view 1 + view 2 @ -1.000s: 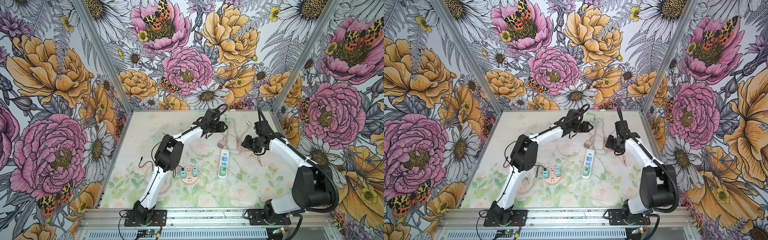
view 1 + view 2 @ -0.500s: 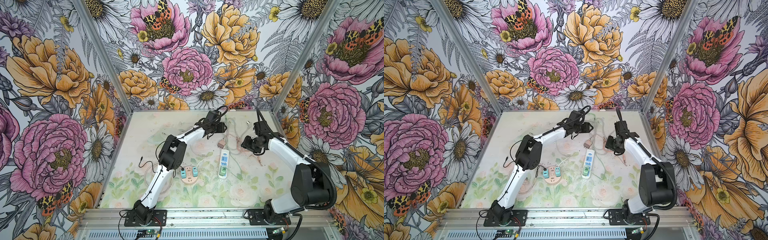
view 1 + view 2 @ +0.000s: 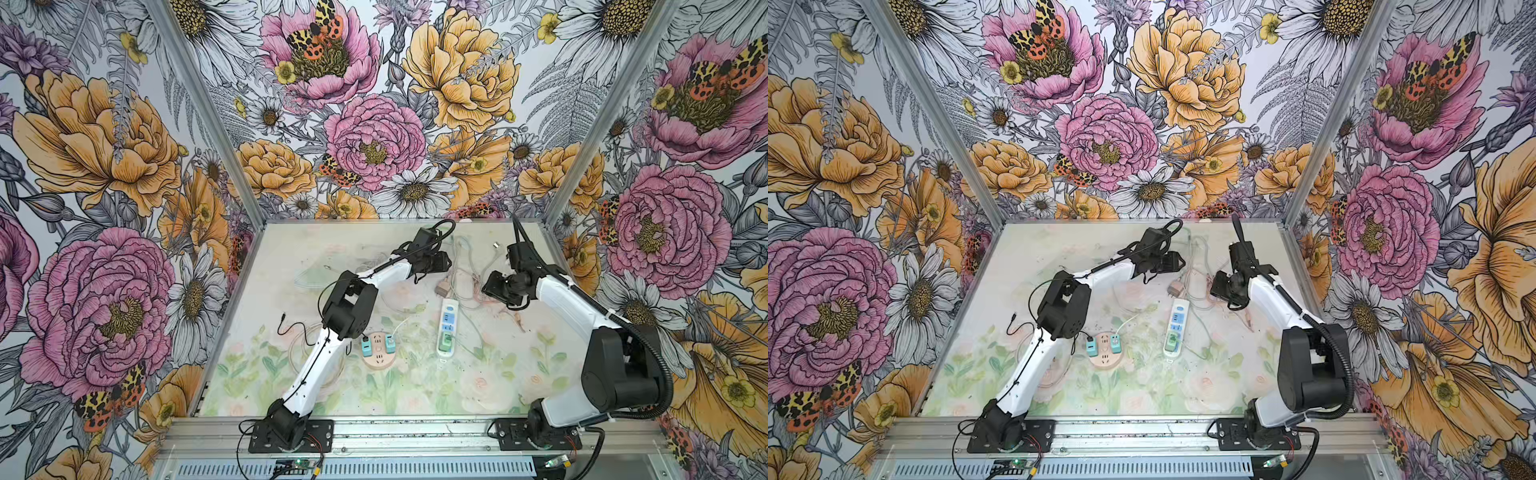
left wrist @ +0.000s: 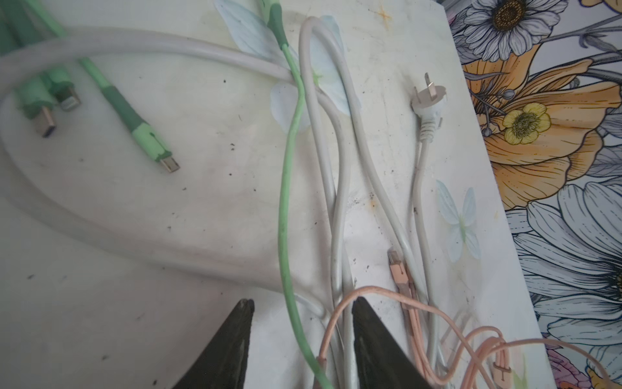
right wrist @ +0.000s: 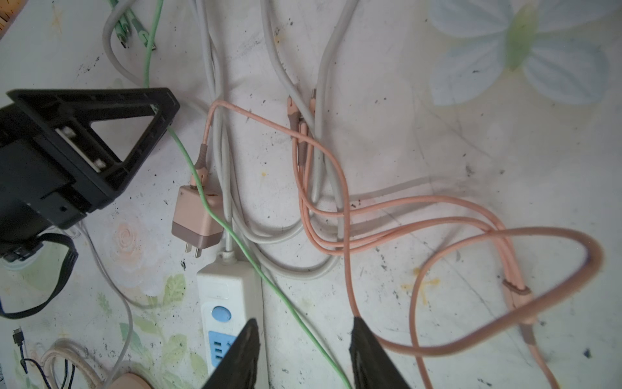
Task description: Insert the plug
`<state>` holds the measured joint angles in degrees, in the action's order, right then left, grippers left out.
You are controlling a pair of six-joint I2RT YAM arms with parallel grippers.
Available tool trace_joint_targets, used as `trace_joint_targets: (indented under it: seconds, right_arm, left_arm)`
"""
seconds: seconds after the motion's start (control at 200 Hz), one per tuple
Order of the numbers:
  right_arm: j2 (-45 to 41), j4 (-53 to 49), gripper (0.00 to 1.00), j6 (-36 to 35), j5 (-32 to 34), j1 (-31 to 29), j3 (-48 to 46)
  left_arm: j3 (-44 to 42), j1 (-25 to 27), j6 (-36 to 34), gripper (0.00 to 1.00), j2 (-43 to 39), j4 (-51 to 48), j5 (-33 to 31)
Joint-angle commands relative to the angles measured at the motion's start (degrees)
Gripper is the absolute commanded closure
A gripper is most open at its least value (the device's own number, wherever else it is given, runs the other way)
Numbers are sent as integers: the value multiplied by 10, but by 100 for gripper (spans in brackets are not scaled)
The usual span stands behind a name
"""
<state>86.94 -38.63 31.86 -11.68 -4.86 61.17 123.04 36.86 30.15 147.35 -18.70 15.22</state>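
Note:
My left gripper is to grab only the green cable by its single piece beside the pink charger plug point(image 3: 441, 286) and move it away to insert the plug.
A pink charger plug point(image 5: 197, 219) lies prongs-out on the table beside the cord end of the white power strip point(image 5: 229, 296); both top views show the plug point(image 3: 441, 286) point(image 3: 1174, 288) and the strip point(image 3: 448, 328) point(image 3: 1176, 328). My left gripper point(image 4: 303, 301) point(image 3: 442, 262) hovers open over a tangle of green, white and pink cables, which run loose between its fingers. My right gripper point(image 5: 305, 321) point(image 3: 488, 286) is open too, above the table to the right of the strip, gripping nothing. A white pronged plug point(image 4: 428, 101) lies near the back wall.
A round peach socket point(image 3: 378, 351) with two teal adapters sits in front of the left arm. A green adapter point(image 3: 445, 341) sits in the strip. Green USB ends point(image 4: 151, 144) and pink cable loops point(image 5: 437, 219) lie around. A thin black cable point(image 3: 291, 328) lies at left.
The left arm has moved slightly down and toward the front, carrying its gripper a little closer to the cable tangle. The right arm has hardly moved. Both grippers stay open.

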Motion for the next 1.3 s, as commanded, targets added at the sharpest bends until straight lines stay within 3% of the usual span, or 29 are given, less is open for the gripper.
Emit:
trace_joint_targets:
  seconds: [0.0,0.085,0.22,0.28,0.39,0.52,0.786,1.066,1.296]
  right_arm:
    - [6,13,54,-6,3,-3,-6]
    - [7,14,54,-7,3,-3,-7]
    - [6,14,54,-8,2,-3,-10]
    - [5,14,54,-9,2,-3,-11]
    - [4,14,54,-10,2,-3,-12]
    - [4,14,54,-10,2,-3,-11]
    - [4,14,55,-7,4,-3,-9]
    - [-13,13,55,3,4,-5,-10]
    - [-20,13,56,14,6,-16,-8]
  left_arm:
    - [32,0,10,51,28,5,38]
    - [52,1,21,54,48,5,69]
    - [56,5,28,58,56,5,67]
    - [53,5,27,65,52,5,62]
    - [47,4,22,89,39,5,51]
    - [38,1,21,99,15,5,58]
    - [9,-11,-33,100,-95,14,131]
    - [-151,-75,-35,100,-269,87,148]
    - [-248,-139,-35,100,-350,102,151]
